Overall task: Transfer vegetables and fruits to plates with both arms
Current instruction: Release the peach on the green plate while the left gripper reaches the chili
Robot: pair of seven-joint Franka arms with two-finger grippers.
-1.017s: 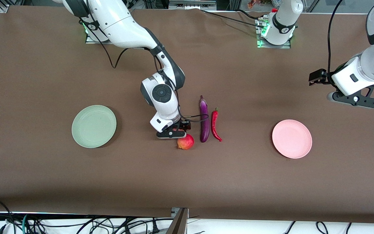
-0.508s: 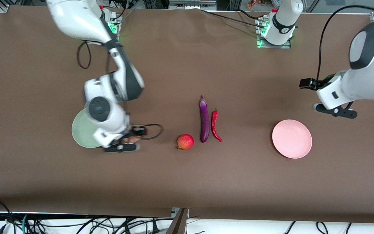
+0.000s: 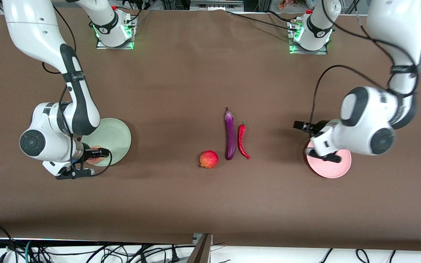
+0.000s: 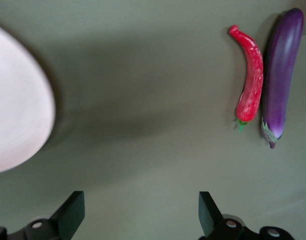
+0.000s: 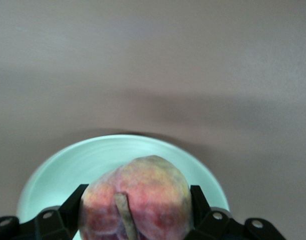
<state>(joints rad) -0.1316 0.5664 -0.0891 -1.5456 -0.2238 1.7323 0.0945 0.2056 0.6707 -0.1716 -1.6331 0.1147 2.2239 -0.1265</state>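
The red chili should go to the pale pink plate, so my left gripper should grab it by its green-stemmed end next.
My right gripper is shut on the pale orange-pink peach and holds it over the pale green plate, at the plate's edge nearer the front camera. In the right wrist view the peach fills the gap between the fingers, with the green plate below. My left gripper is open and empty over bare table beside the pale pink plate. The red-yellow apple-like fruit, the purple eggplant and the red chili lie at the table's middle. The left wrist view shows the chili, the eggplant and the pink plate.
The brown table cloth spreads wide between the two plates and toward the front camera. The arm bases stand along the table's edge farthest from the front camera. Cables hang below the table's front edge.
My right arm has carried the peach from beside the apple-like fruit to over the green plate. My left arm has swung in from the table's end to over the pink plate.
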